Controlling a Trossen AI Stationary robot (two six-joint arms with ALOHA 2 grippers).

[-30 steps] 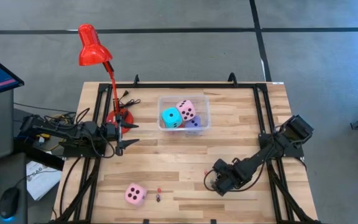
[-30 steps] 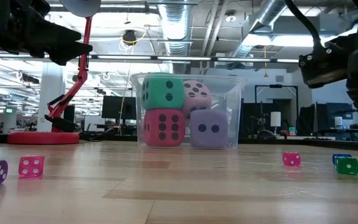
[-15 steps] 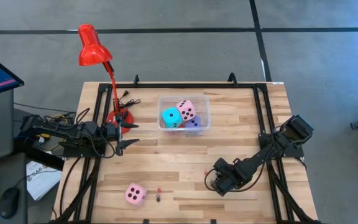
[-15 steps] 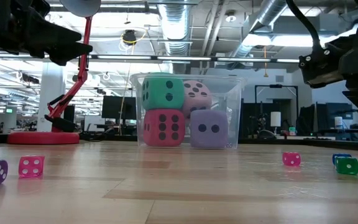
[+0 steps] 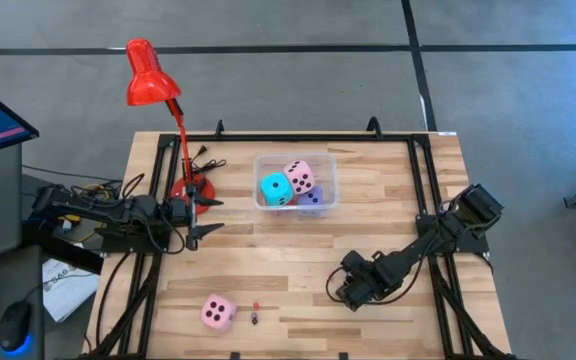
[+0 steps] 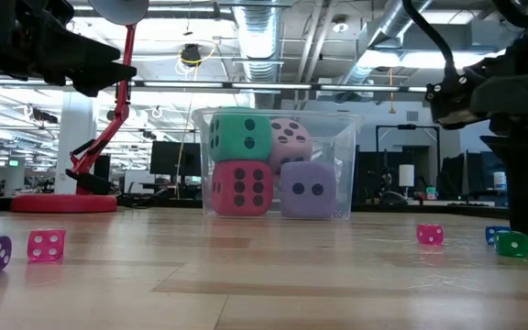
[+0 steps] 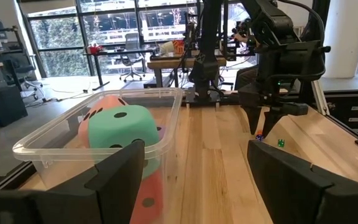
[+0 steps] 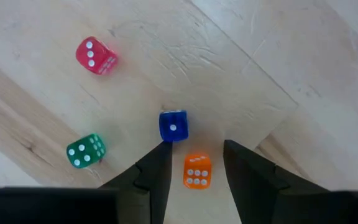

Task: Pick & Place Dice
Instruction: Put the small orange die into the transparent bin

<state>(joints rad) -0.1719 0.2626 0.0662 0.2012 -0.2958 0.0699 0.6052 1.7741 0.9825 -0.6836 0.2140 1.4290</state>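
Note:
Next, the right gripper grabs the small orange die point(image 8: 197, 170) by its opposite sides, then places it in the clear bin.
A clear bin point(image 5: 264, 160) at the middle back holds a cyan die point(image 5: 275, 188), a pink die point(image 5: 300, 176), a lavender die point(image 5: 313, 197) and, in the low view, a red die point(image 6: 242, 188) under the cyan one. Another pink die point(image 5: 217, 312) rests on the table near the front left. My right gripper point(image 8: 194, 158) points down at the front right, open over several small dice, with a small orange die point(image 8: 197, 170) between its fingertips, untouched. My left gripper point(image 5: 213, 216) is held level and open, left of the bin.
Small dice lie under my right gripper: blue point(image 8: 173, 125), green point(image 8: 85, 150) and red point(image 8: 96, 55). Two more small dice point(image 5: 256, 313) lie beside the loose pink die. A red desk lamp point(image 5: 150, 75) stands at the back left, its base point(image 5: 190, 188) next to my left gripper.
My right gripper has shifted slightly left and back over the small dice, still open. In the low view its fingers have swung in front of the orange die.

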